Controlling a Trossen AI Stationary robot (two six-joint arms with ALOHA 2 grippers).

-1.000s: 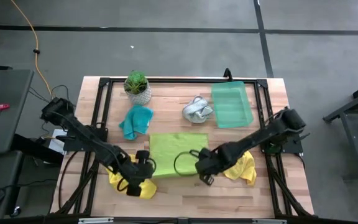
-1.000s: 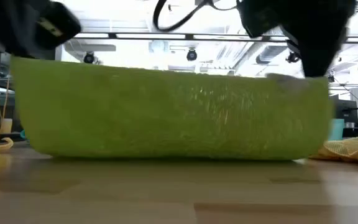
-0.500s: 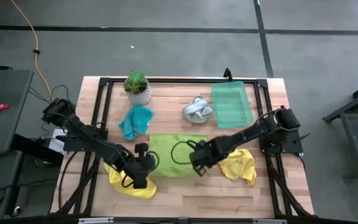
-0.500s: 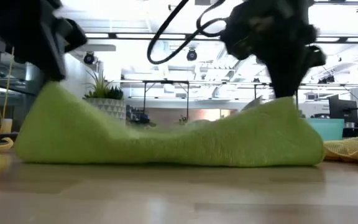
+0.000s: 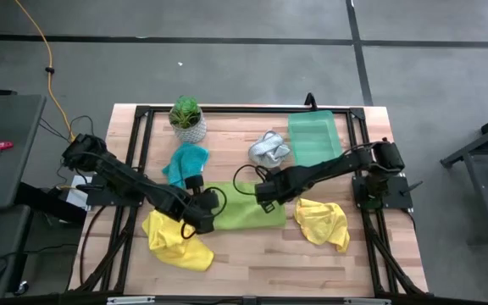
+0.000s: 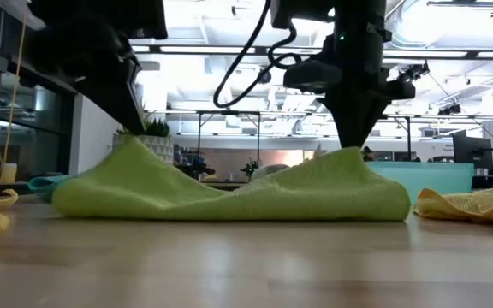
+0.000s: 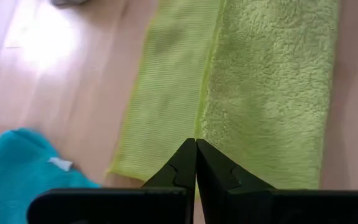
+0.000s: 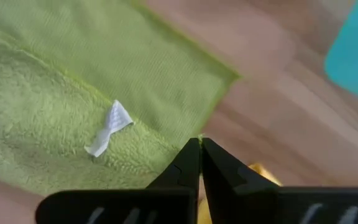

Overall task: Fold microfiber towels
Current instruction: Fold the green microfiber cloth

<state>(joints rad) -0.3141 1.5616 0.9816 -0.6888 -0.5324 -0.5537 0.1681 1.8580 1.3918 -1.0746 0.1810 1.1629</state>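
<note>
The upper layer's corner should move to the lower layer's corner before my right gripper releases it, because a broad ribbed piece of cloth is between the gripper's fingers and the lower layer's corner.
The lime green towel (image 5: 246,208) lies mid-table, its near half folded over its far half. My left gripper (image 5: 203,206) is shut on the upper layer's left end (image 6: 131,147). My right gripper (image 5: 265,194) is shut on its right end (image 6: 349,156). Both ends stand up as low peaks, and the middle sags onto the lower layer. A white tag (image 8: 107,135) shows on the fluffy upper side. Two yellow towels (image 5: 176,241) (image 5: 323,222), a teal towel (image 5: 185,163) and a grey-white towel (image 5: 268,148) lie loose around it. My left gripper pinches the free edge of the folded-over layer at its left corner (image 7: 199,132) between its two fingers, slanting down from above. That corner is held a little above the ribbed lower layer (image 7: 160,93), and the rest lies slack. My right gripper pinches the right corner of the folded-over layer (image 8: 194,138) between its two fingers, coming almost straight down. The corner is raised a little, and the cloth slopes slack from it onto the lower layer (image 8: 166,68).
A translucent green tray (image 5: 314,142) sits at the far right and a potted plant (image 5: 187,119) at the far left. The black frame rails (image 5: 134,169) run along the table's sides. Bare wood (image 5: 261,263) lies along the near edge.
Both grippers, staying shut, have carried the green towel's near edge toward the table's far edge and down. The towel, which hung upright like a curtain, has folded over onto its far half. The far half has stayed on the table.
</note>
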